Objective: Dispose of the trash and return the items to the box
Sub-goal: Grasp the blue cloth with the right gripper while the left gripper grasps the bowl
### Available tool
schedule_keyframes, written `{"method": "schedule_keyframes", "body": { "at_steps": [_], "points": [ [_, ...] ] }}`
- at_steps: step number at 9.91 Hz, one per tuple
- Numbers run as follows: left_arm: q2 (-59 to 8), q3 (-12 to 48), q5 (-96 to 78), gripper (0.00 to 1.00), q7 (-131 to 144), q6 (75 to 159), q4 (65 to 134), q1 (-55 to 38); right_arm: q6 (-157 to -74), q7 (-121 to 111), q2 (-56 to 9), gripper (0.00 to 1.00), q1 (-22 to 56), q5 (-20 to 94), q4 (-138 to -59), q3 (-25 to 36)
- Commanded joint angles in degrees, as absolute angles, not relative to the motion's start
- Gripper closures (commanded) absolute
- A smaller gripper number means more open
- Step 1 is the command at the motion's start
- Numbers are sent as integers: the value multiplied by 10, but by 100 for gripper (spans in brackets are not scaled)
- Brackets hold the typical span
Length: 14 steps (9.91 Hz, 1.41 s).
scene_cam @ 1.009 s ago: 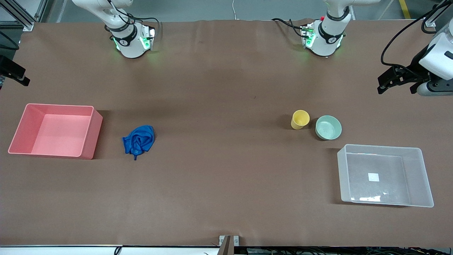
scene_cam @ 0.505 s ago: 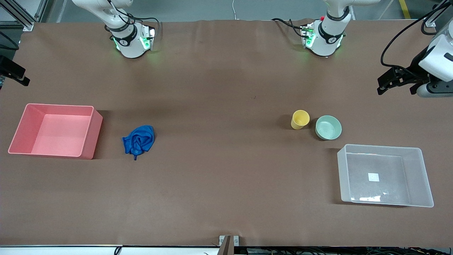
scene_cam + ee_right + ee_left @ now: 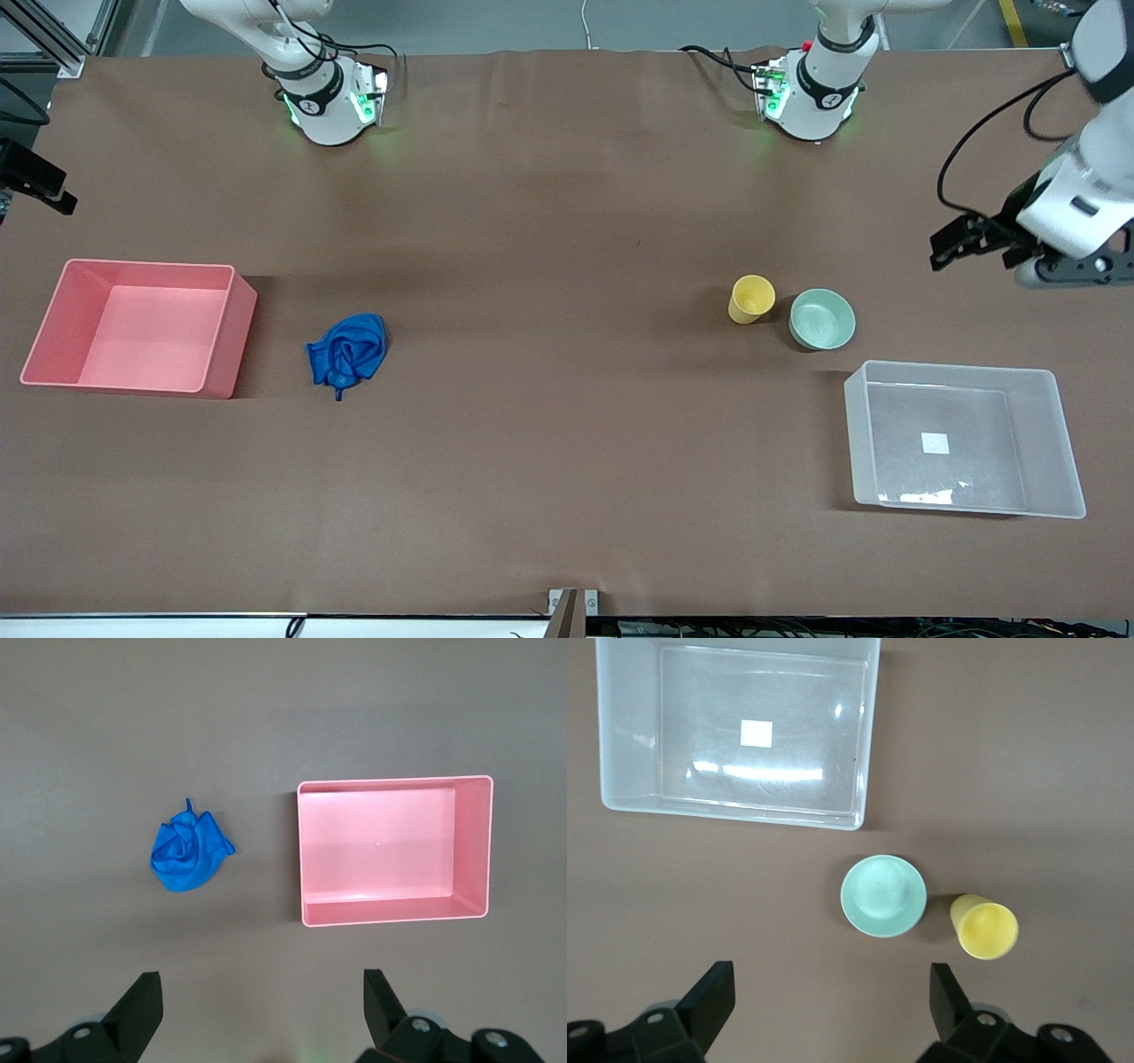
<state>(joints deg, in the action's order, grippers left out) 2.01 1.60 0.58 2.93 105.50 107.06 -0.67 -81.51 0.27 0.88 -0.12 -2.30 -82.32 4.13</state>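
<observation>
I need to put the blue cloth wad point(image 3: 347, 350) in the pink bin, so my right gripper should grab it by its bunched folds next.
The blue cloth wad point(image 3: 347, 350) lies on the table beside the pink bin, and also shows in the right wrist view point(image 3: 189, 853). The yellow cup point(image 3: 751, 299) stands upright beside the mint-green bowl point(image 3: 822, 319); both are just farther from the front camera than the clear box point(image 3: 952, 367). My left gripper point(image 3: 974, 250) is open and empty, high over the table at the left arm's end. Its wrist view point(image 3: 831, 979) looks down on the bowl point(image 3: 883, 896), cup point(image 3: 984, 928) and box point(image 3: 735, 806). My right gripper point(image 3: 35, 182) is open and empty, high at the right arm's end point(image 3: 261, 983).
An empty pink bin point(image 3: 226, 354) sits at the right arm's end of the table, seen also in the right wrist view point(image 3: 394, 915). Both arm bases stand along the table edge farthest from the front camera. Bare brown table lies between the cloth and the cup.
My left gripper has swung a little toward the bowl and cup. The right gripper and all objects have stayed in place.
</observation>
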Motion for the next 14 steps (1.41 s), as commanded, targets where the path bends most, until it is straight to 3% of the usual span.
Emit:
{"method": "schedule_keyframes", "body": {
  "at_steps": [1,3,5,8,11,12,13,14],
  "points": [
    [39,18,1,3,16,1179,1224,0,-837,1,3,0,0,-17,-842,32],
    [32,18,3,3,16,1313,1335,3,-938,1,-21,0,22,-17,-964,16],
    [-11,18,3,3,18,1409,1385,2,-1026,5,-108,0,33,-18,-998,-3],
    [-102,18,3,7,18,1500,1384,0,-1132,12,-233,0,61,-18,-1016,-4],
    [-179,18,4,12,18,1574,1369,-2,-1329,14,-252,0,69,-18,-1140,-12],
    [-197,18,6,23,18,1595,1370,-2,-1356,14,-258,0,69,-18,-1152,-12],
    [-199,18,6,62,21,1600,1373,0,-1387,14,-268,0,69,-18,-1170,-15],
    [-197,18,6,88,19,1598,1375,2,-1424,15,-268,0,69,-18,-1192,-16]
  ]
}}
